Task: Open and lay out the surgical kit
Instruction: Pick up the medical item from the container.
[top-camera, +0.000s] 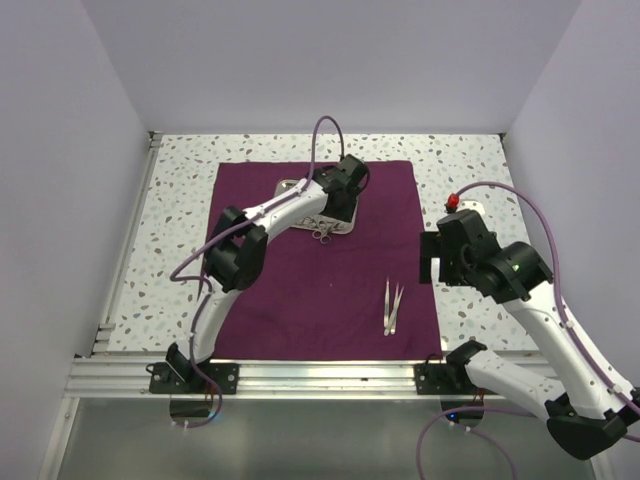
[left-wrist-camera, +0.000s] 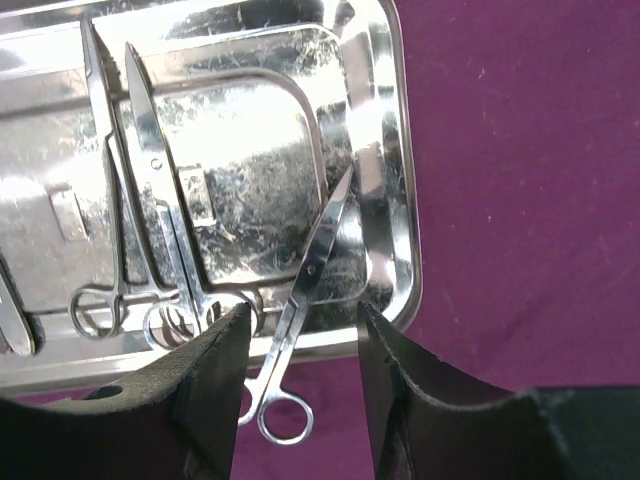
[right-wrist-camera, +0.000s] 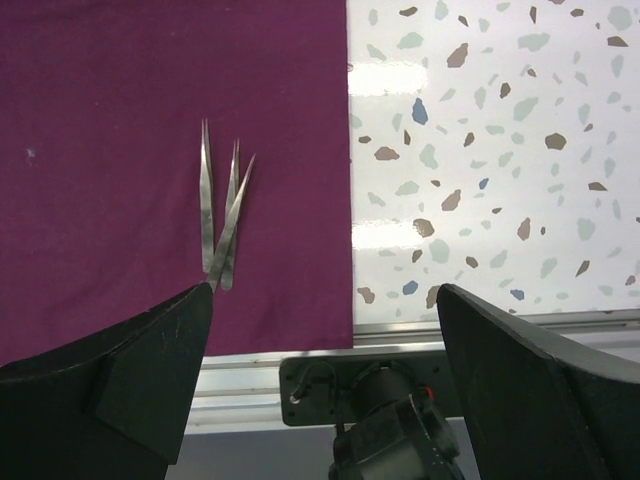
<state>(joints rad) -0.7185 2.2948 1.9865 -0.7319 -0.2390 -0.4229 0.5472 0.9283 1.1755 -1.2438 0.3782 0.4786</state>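
Observation:
The fingers are above the scissors (top-camera: 323, 230) (left-wrist-camera: 300, 310), so it is too early to close. My left gripper lowers, then closes on the scissors.
The dark purple cloth (top-camera: 310, 270) lies spread flat on the table. The steel tray (top-camera: 290, 187) sits on its far part, mostly hidden by my left arm. In the left wrist view the tray (left-wrist-camera: 395, 150) holds several ring-handled instruments (left-wrist-camera: 150, 240). One pair of scissors (left-wrist-camera: 300, 310) lies across the tray's near rim, rings on the cloth. My left gripper (left-wrist-camera: 302, 325) is open, its fingers on either side of those scissors' handle. Tweezers (top-camera: 392, 305) lie on the cloth near the front right, also shown in the right wrist view (right-wrist-camera: 222, 215). My right gripper (right-wrist-camera: 325, 300) is open and empty above the cloth's right edge.
The table is speckled white terrazzo (top-camera: 470, 175) with white walls on three sides. An aluminium rail (top-camera: 320, 375) runs along the near edge with both arm bases. Purple cables loop over both arms.

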